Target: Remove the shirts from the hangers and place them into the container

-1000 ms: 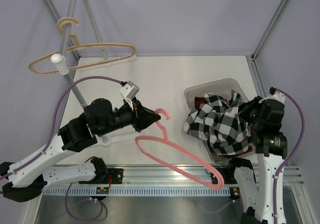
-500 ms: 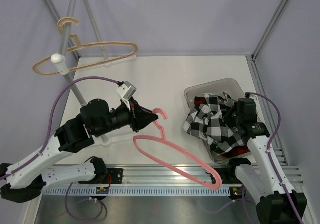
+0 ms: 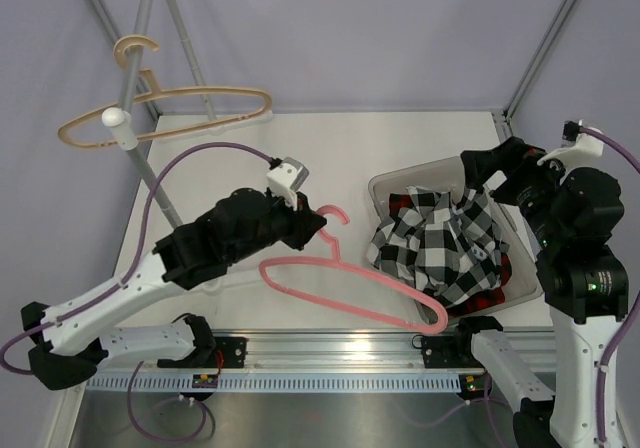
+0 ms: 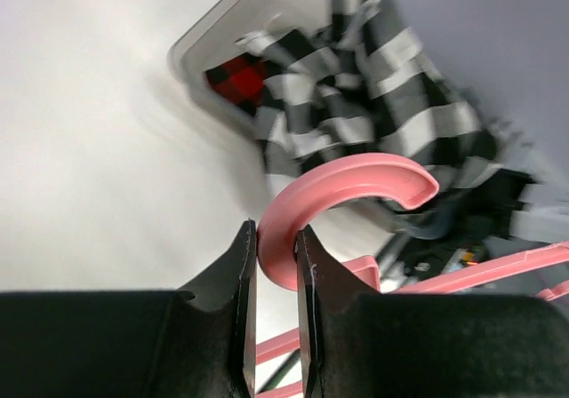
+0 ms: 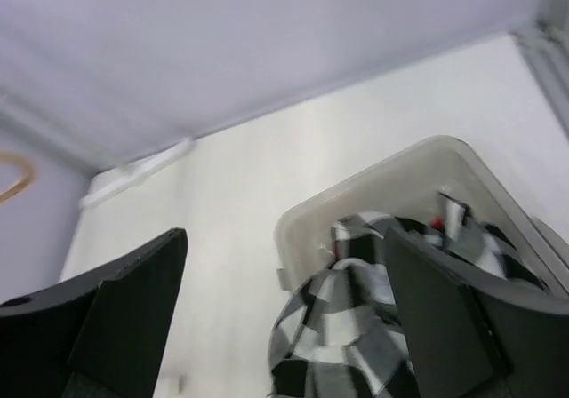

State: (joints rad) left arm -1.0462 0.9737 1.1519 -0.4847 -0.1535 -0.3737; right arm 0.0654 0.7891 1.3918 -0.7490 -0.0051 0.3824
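My right gripper is about to grab the pink hanger (image 3: 352,293) next, by its container-side end (image 3: 437,315), so that the hook stays free to hang on the rack.
My left gripper (image 3: 318,224) (image 4: 276,231) is shut on the hook of the pink hanger (image 3: 352,293) (image 4: 356,180), which hangs bare over the table's front. The black-and-white shirt (image 3: 440,248) (image 4: 382,105) (image 5: 356,327) lies heaped in the container (image 3: 395,182) (image 4: 236,11) (image 5: 373,171) and spills over its left rim. Under it shows the red-and-black shirt (image 3: 404,206) (image 4: 240,78). Raised above the container's far side, my right gripper (image 3: 468,166) (image 5: 284,238) stands open and holds nothing. The beige hanger (image 3: 165,113) hangs bare on the rack.
The grey rack pole (image 3: 135,153) slants up at the back left, with its white knob (image 3: 116,118) near the beige hanger. A metal rail (image 3: 330,353) runs along the table's near edge. Frame posts (image 3: 540,48) stand at the right rear.
My right gripper has opened, let go of the black-and-white shirt and risen away from the container. My left arm has carried the pink hanger a little to the right.
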